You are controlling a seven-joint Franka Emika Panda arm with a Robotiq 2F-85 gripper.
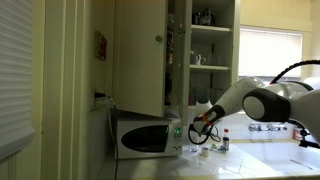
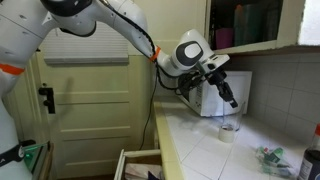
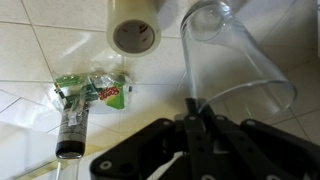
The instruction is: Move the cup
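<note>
I should open my gripper now. The cup's (image 3: 225,50) base is over flat tiles clear of the tape roll, so the cup would settle on the counter.
The cup (image 3: 225,50) is a tall clear glass. In the wrist view it reaches from my fingers up to the top of the frame, over the white tiled counter. My gripper (image 3: 195,115) is shut on the wall of the cup at its rim. In both exterior views my gripper (image 1: 203,125) (image 2: 228,95) points down over the counter just in front of the white microwave (image 1: 145,137). The clear cup is hard to make out below it there.
A white tape roll (image 3: 133,25) (image 2: 228,134) lies on the counter beside the cup. A green packet (image 3: 105,92) and a small bottle with a red cap (image 3: 72,125) lie further off. Open cupboard shelves (image 1: 205,45) hang above.
</note>
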